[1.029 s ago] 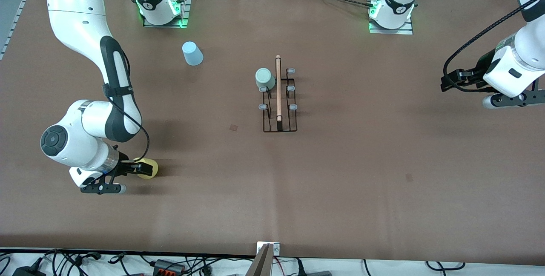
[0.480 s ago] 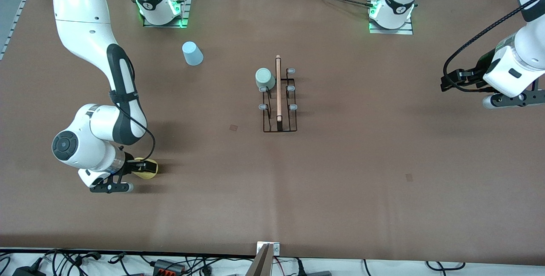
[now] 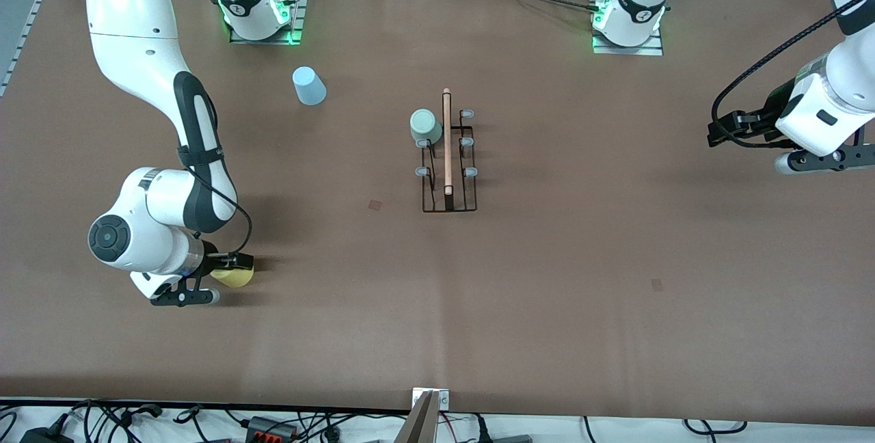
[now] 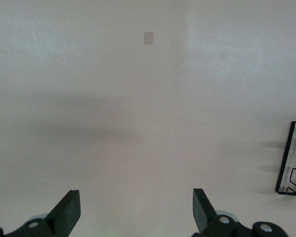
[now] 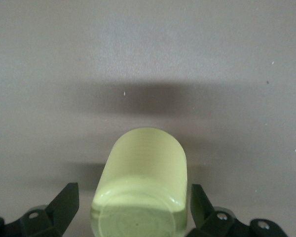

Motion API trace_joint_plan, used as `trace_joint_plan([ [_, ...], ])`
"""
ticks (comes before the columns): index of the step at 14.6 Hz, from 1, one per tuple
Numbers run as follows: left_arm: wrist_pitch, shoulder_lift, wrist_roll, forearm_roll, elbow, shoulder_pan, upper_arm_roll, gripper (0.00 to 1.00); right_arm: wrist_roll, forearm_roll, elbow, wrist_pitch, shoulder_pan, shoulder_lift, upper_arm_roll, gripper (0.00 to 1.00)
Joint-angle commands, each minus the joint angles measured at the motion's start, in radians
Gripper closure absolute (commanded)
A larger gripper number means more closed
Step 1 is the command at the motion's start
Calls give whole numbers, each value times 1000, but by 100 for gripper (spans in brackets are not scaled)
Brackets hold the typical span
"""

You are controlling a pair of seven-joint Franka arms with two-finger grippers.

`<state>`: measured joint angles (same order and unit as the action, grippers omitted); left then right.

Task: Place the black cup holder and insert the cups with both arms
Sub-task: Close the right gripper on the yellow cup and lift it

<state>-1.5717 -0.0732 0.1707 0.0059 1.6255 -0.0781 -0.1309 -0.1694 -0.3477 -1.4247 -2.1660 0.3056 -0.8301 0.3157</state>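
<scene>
The robot should insert the yellow cup into the black cup holder, so its right gripper should next grab the cup by its base end [image 5: 137, 212].
The black cup holder [image 3: 447, 156] stands mid-table with its wooden handle on top. A mint cup [image 3: 425, 126] sits upside down on a prong at the holder's end farther from the camera. A yellow cup [image 3: 238, 279] stands upside down toward the right arm's end of the table. My right gripper [image 3: 229, 268] is low at the table, open, with its fingers on either side of the yellow cup [image 5: 143, 177]; the cup's base faces the wrist. A blue cup [image 3: 309, 86] stands upside down near the right arm's base. My left gripper [image 3: 716, 132] waits open and empty at the left arm's end.
The left wrist view shows bare brown table between my left gripper's [image 4: 135, 200] fingers and one corner of the holder [image 4: 287, 163]. A small dark mark [image 3: 374, 204] is on the mat beside the holder. Cables lie along the table's near edge.
My right gripper has come down over the yellow cup, so the cup sits deeper between its fingers. The left arm has not moved.
</scene>
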Motion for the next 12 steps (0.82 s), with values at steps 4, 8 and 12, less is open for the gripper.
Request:
trace_joint_plan([
  [4, 9, 21, -14, 9, 11, -9, -9, 0, -16, 24, 24, 23, -10, 2, -3, 0],
  [8, 9, 23, -14, 9, 11, -9, -9, 0, -16, 26, 55, 28, -11, 0, -3, 0],
  [12, 9, 23, -14, 9, 11, -9, -9, 0, -15, 26, 55, 29, -11, 0, -3, 0],
])
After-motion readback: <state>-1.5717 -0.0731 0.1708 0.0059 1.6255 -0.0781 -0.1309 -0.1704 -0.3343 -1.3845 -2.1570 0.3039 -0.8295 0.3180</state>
